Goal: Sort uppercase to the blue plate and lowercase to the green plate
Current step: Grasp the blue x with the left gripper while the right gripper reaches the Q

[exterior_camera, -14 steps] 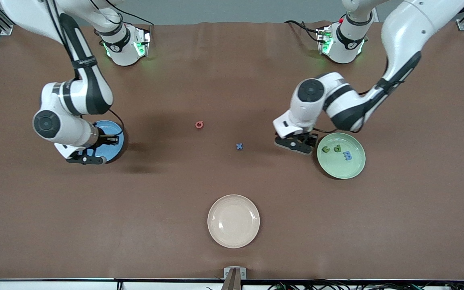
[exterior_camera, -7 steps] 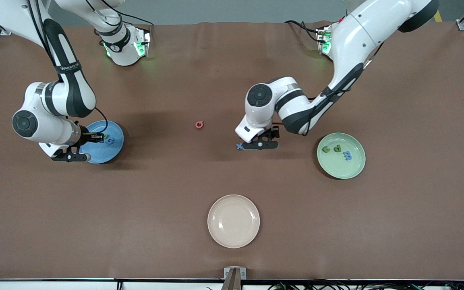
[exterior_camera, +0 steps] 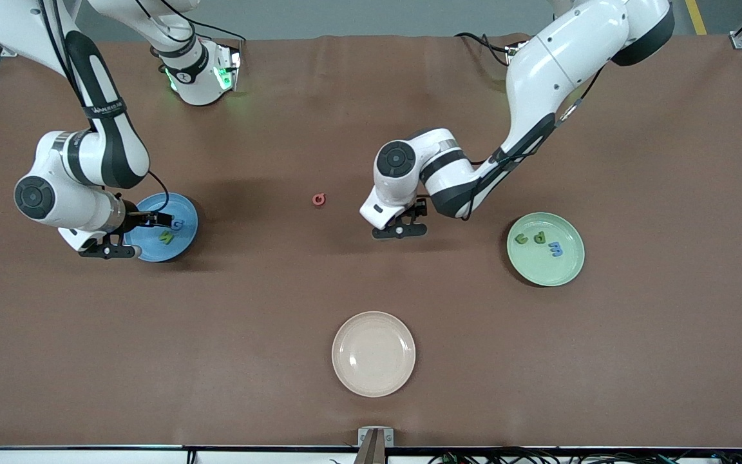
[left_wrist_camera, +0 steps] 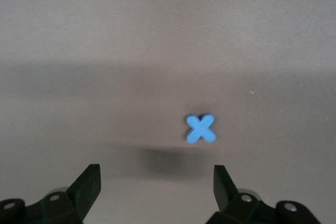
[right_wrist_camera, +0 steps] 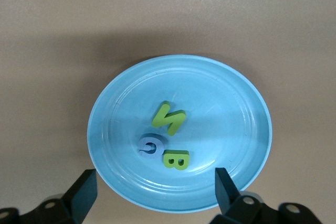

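Note:
Bare table separates my left gripper's fingers from the blue x [left_wrist_camera: 200, 127] in the left wrist view, so closing now would miss; they need to first move about 4 cm toward the blue x and about 3 cm down.
My left gripper [exterior_camera: 402, 222] hangs open over the table's middle. The blue x [left_wrist_camera: 200, 129] lies just ahead of its fingertips in the left wrist view [left_wrist_camera: 155, 174]; my hand hides it in the front view. The red-pink Q [exterior_camera: 319, 199] lies on the table beside it. My right gripper [exterior_camera: 140, 222] is open and empty over the blue plate's [exterior_camera: 184, 209] rim. That plate [right_wrist_camera: 220, 98] holds the green N [right_wrist_camera: 168, 118], blue G [right_wrist_camera: 151, 145] and green B [right_wrist_camera: 176, 159]. The green plate [exterior_camera: 542, 270] holds two green letters [exterior_camera: 522, 239] [exterior_camera: 540, 237] and the blue m [exterior_camera: 556, 249].
A cream plate [exterior_camera: 373, 353] sits empty near the front camera, at the table's middle. Both robot bases stand at the table's edge farthest from that camera. The brown table surface [exterior_camera: 667, 354] bears nothing else.
My left arm swung from beside the green plate to over the blue x. My right gripper drew back toward the blue plate's rim, uncovering the letters in it.

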Action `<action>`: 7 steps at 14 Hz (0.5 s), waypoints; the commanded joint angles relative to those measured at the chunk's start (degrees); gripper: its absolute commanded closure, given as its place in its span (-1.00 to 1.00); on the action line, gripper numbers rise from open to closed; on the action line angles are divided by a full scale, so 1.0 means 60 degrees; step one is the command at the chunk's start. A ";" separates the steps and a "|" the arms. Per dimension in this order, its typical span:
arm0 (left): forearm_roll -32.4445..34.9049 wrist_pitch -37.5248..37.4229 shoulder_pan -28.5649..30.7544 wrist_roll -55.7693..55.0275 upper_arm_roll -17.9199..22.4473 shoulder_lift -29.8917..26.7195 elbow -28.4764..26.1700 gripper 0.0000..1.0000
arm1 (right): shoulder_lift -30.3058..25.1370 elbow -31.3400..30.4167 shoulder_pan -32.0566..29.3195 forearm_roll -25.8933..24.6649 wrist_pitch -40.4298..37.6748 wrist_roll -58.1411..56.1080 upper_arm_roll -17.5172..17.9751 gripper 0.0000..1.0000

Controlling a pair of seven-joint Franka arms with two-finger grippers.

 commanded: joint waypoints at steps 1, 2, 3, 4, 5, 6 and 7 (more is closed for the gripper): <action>-0.0141 -0.0046 -0.0901 -0.0138 0.0756 0.0427 0.1058 -0.86 | -0.0284 -0.0218 0.0031 0.0063 -0.0031 0.0084 0.0183 -1.00; -0.0141 -0.0032 -0.1092 -0.0138 0.0918 0.0544 0.1293 -0.84 | -0.0313 -0.0247 0.0118 0.0121 -0.0031 0.0302 0.0197 -1.00; -0.0141 0.0128 -0.1152 -0.0138 0.0949 0.0618 0.1411 -0.82 | -0.0342 -0.0262 0.0337 0.0166 -0.0031 0.0609 0.0197 -1.00; -0.0127 0.0347 -0.1153 -0.0138 0.0964 0.0662 0.1412 -0.81 | -0.0444 -0.0363 0.0615 0.0166 -0.0016 0.1062 0.0197 -1.00; -0.0112 0.0494 -0.1153 -0.0123 0.0979 0.0721 0.1427 -0.74 | -0.0576 -0.0451 0.0907 0.0166 -0.0002 0.1545 0.0197 -1.00; -0.0112 0.0655 -0.1153 -0.0123 0.1022 0.0765 0.1427 -0.69 | -0.0693 -0.0481 0.1258 0.0166 -0.0001 0.1999 0.0197 -1.00; -0.0127 0.0701 -0.1182 -0.0123 0.1081 0.0780 0.1427 -0.67 | -0.0767 -0.0554 0.1552 0.0166 0.0042 0.2279 0.0197 -1.00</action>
